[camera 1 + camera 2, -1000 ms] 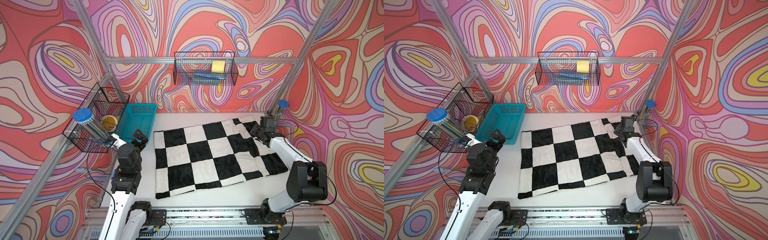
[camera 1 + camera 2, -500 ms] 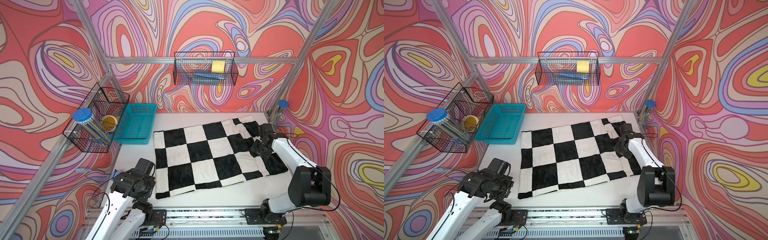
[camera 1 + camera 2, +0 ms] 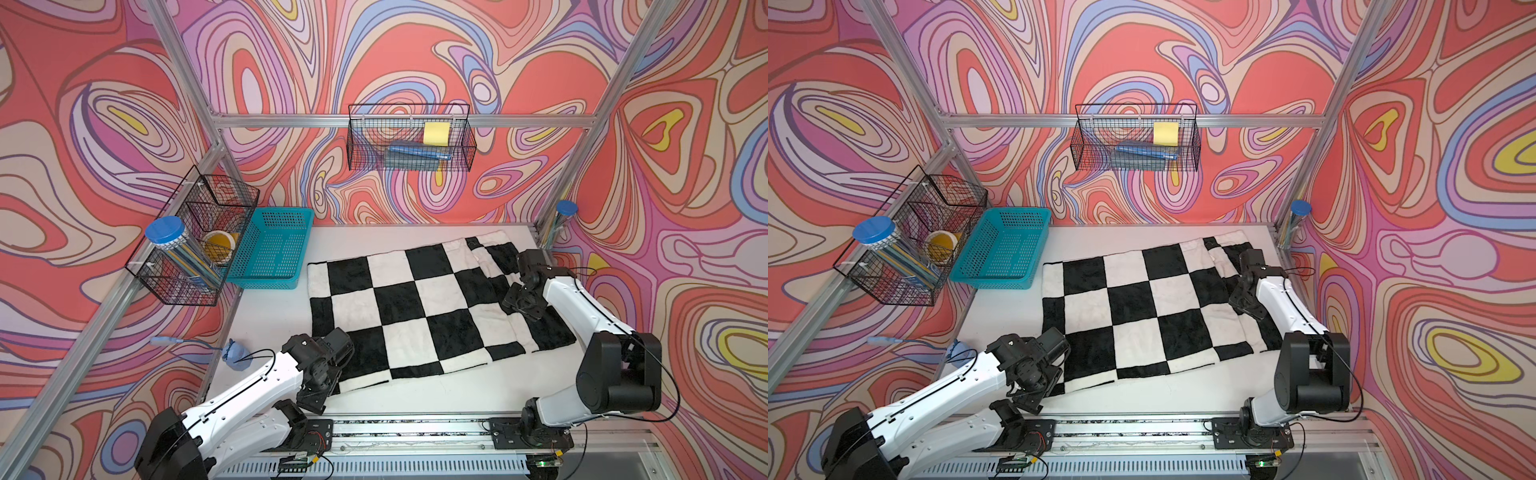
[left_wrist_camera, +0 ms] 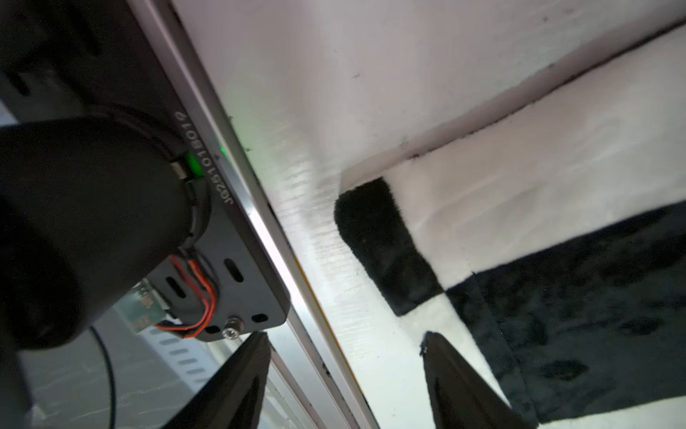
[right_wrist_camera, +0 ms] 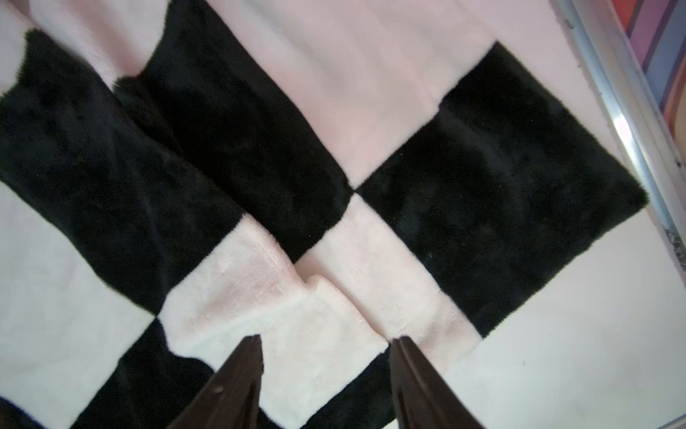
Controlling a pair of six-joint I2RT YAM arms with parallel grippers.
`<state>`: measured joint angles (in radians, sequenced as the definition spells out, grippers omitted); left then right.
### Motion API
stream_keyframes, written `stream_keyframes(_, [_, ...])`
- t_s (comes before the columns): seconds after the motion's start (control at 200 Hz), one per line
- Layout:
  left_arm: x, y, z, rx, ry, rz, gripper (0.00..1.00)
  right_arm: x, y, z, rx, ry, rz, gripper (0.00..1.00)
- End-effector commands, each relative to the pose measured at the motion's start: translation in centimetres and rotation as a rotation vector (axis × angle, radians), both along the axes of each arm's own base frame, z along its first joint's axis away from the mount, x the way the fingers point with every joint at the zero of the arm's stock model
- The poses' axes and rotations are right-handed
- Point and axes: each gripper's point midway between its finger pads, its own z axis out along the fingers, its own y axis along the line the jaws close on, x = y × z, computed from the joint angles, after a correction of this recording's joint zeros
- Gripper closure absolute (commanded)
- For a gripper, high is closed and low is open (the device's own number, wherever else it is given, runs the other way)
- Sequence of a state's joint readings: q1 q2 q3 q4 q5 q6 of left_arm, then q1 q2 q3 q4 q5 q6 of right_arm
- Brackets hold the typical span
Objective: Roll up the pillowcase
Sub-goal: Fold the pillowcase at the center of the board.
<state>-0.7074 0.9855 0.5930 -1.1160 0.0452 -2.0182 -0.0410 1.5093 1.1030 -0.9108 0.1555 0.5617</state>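
Observation:
The left gripper picks up the pillowcase by its black front corner next, so that its front edge is free to fold backward for rolling up.
The pillowcase, plush with big black and white squares, lies spread on the white table, with its right end folded over in a narrow flap. My left gripper hangs at the cloth's front left corner. In the left wrist view the left gripper is open over bare table, one fingertip by the pillowcase edge. My right gripper hovers over the folded right part. In the right wrist view the right gripper is open above a white fold of the pillowcase, holding nothing.
A teal basket stands at the back left of the table. Beside it a wire basket hangs on the left frame, and another wire basket hangs on the back wall. A blue-lidded tube sits in the back right corner. The metal rail runs along the front.
My left arm has swung from beside the teal basket down to the pillowcase's front left corner. My right gripper has moved from the cloth's back right end forward over the folded part.

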Motion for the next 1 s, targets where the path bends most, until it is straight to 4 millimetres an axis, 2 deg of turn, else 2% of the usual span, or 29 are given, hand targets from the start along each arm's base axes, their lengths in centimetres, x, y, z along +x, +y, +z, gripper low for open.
stream_keyframes(0.0, [1.7, -0.6, -1.7, -0.015, -0.087, 0.036, 0.34, -0.5, -1.3, 0.6, -0.062, 0.006, -0.009, 0.42])
stream_keyframes(0.09, [3.2, 0.7, -1.6, 0.075, -0.162, 0.000, 0.35, -0.3, -1.3, 0.6, -0.066, 0.008, -0.004, 0.41])
stream_keyframes(0.14, [3.6, 0.5, -1.7, 0.068, -0.183, 0.014, 0.37, -0.3, -1.4, 0.6, -0.068, 0.011, -0.005, 0.41])
stream_keyframes(0.16, [3.0, 1.1, -2.6, 0.082, -0.168, 0.013, 0.38, -0.3, -1.4, 0.6, -0.070, 0.012, -0.004, 0.41])
stream_keyframes(0.24, [2.8, 1.3, -3.3, 0.089, -0.167, 0.012, 0.38, -0.3, -1.3, 0.7, -0.068, 0.009, 0.001, 0.41])
stream_keyframes(0.35, [2.0, 1.6, -3.9, 0.092, -0.134, 0.019, 0.42, -0.2, -1.6, 0.8, -0.078, 0.011, 0.000, 0.41])
stream_keyframes(0.471, [1.1, 2.1, -3.6, 0.105, -0.097, 0.013, 0.44, 0.0, -2.0, 1.3, -0.092, 0.011, -0.009, 0.41])
stream_keyframes(0.561, [0.9, 2.6, -4.1, 0.123, -0.104, 0.020, 0.54, 0.2, -2.4, 1.5, -0.106, 0.012, -0.018, 0.41])
stream_keyframes(0.626, [0.8, 2.8, -4.6, 0.124, -0.103, 0.030, 0.70, 0.2, -3.0, 1.6, -0.126, 0.016, -0.026, 0.42])
stream_keyframes(0.756, [0.8, 3.0, -4.9, 0.138, -0.107, 0.015, 1.00, 0.1, -5.2, 1.8, -0.126, 0.032, -0.090, 0.42])
stream_keyframes(0.846, [1.5, 2.8, -4.6, 0.133, -0.133, 0.000, 1.00, -0.3, -7.9, 1.1, -0.067, 0.056, -0.215, 0.41])
stream_keyframes(0.991, [1.7, 2.4, -4.4, 0.117, -0.137, -0.018, 1.00, -2.3, -13.1, -2.2, 0.138, 0.102, -0.519, 0.42])
